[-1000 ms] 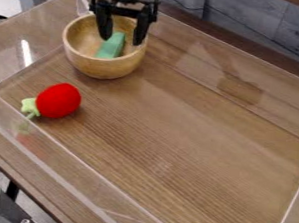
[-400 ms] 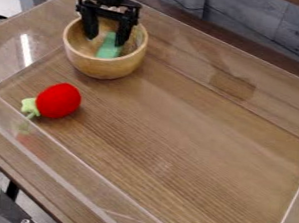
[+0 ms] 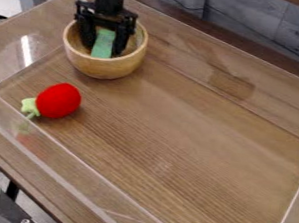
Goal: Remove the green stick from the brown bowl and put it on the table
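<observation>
The gripper grabs the stick by its upper end (image 3: 108, 33) next, to take the green stick out of the brown bowl (image 3: 102, 63).
The brown bowl (image 3: 102, 63) stands at the back left of the table (image 3: 190, 138). The green stick (image 3: 105, 45) leans inside it, one end against the far rim. My black gripper (image 3: 105, 35) points down into the bowl, open, with one finger on each side of the stick. The fingers (image 3: 85, 28) do not press on the stick as far as I can see. The stick's upper end is hidden behind the gripper body.
A red strawberry toy (image 3: 57, 101) with green leaves lies at the left, in front of the bowl. Low clear acrylic walls (image 3: 116, 196) edge the tabletop on all sides.
The gripper has shifted left and sunk lower into the bowl, and now straddles the stick. Its jaws have stayed open. The stick and bowl have not moved.
</observation>
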